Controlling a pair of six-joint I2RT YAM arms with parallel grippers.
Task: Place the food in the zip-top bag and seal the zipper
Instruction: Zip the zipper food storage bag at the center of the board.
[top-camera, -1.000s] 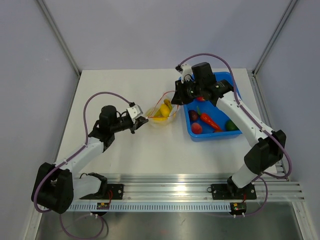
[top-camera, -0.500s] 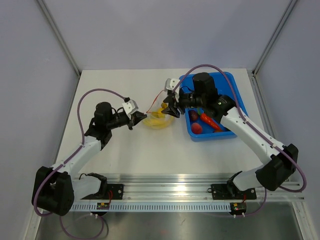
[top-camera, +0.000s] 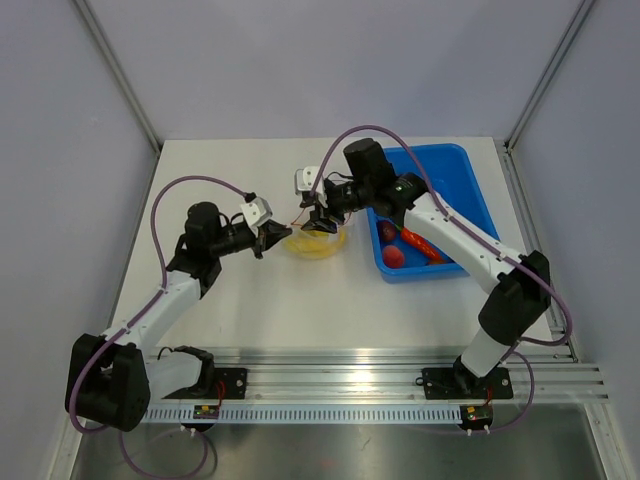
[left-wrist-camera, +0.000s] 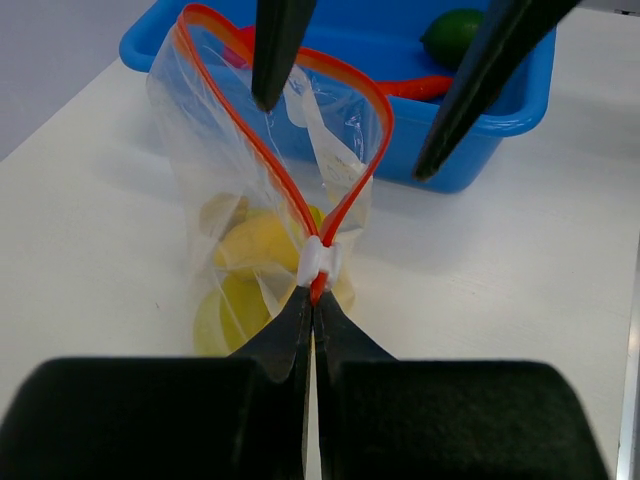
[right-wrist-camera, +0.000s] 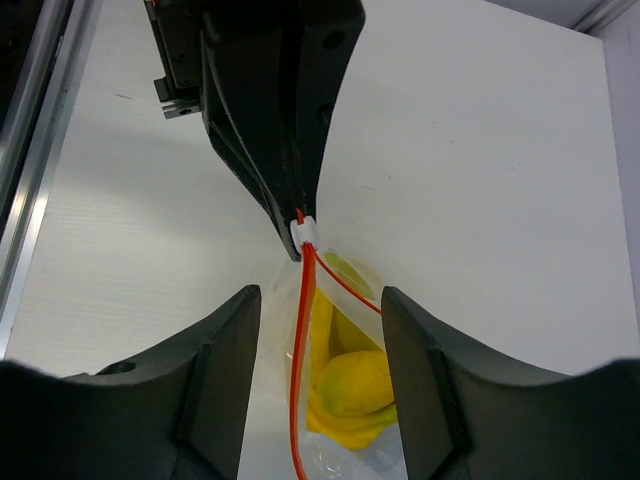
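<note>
I need to grab the white slider with my right gripper next, beside the end of the zipper that my left gripper holds, to pull the zipper sealed.
The zip-top bag stands mid-table with the yellow banana inside it. The banana also shows in the right wrist view. The orange-red zipper gapes in an open loop. A white slider sits at its near end. My left gripper is shut on the zipper's end just behind the slider. My right gripper is open and hangs over the bag's mouth. Its fingers stand either side of the zipper without touching it.
The blue bin lies right of the bag and holds a red tomato, a red chili pepper and a green lime. The table's rail runs along the near edge.
My right arm swung left from over the blue bin to above the bag's mouth. My left gripper kept hold of the bag's end and shifted slightly left.
</note>
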